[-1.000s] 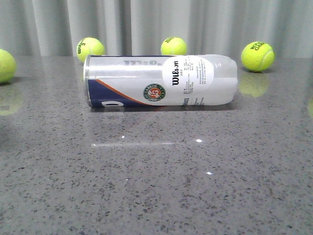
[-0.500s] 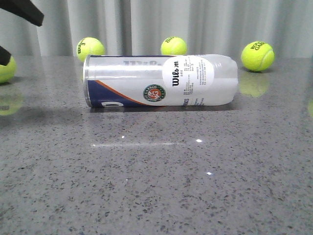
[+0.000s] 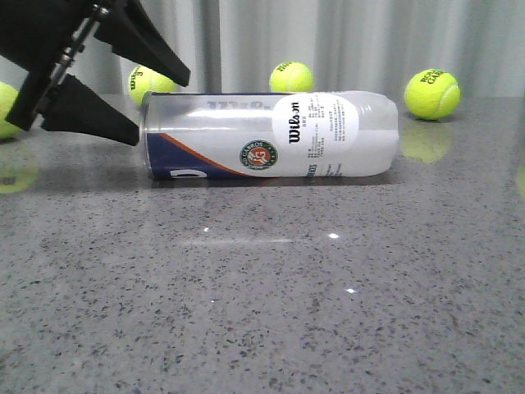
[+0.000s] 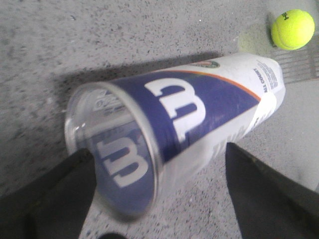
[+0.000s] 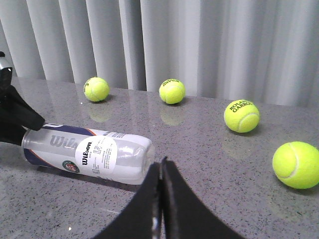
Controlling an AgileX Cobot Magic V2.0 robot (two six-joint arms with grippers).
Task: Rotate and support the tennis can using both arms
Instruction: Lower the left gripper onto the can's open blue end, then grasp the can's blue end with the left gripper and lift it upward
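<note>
The lower finger of my left gripper stops short of the can's silver rim [image 4: 144,124], outside the can's open end [image 4: 114,149], so it should move toward the can's rim before closing.
The tennis can [image 3: 271,135] lies on its side on the grey table, silver rim to the left, Wilson label facing front. My left gripper [image 3: 162,108] is open at the rim end, one dark finger [image 3: 152,53] above and behind, the other [image 3: 90,119] low in front. In the left wrist view the can's [image 4: 199,109] rim end sits between the two spread fingers [image 4: 50,194], with gaps on both sides. My right gripper [image 5: 162,163] is shut and empty, hanging near the can's [image 5: 89,154] closed end, apart from it. It does not show in the front view.
Yellow-green tennis balls lie along the back: one [image 3: 152,80] behind the left gripper, one [image 3: 291,76] behind the can, one [image 3: 432,93] at right, one [image 3: 6,111] at the far left edge. A grey curtain [image 3: 328,41] closes the back. Another ball [image 5: 296,164] lies right of the right gripper.
My left gripper has come in from the upper left and now stands open around the can's rim end. The can has not moved.
</note>
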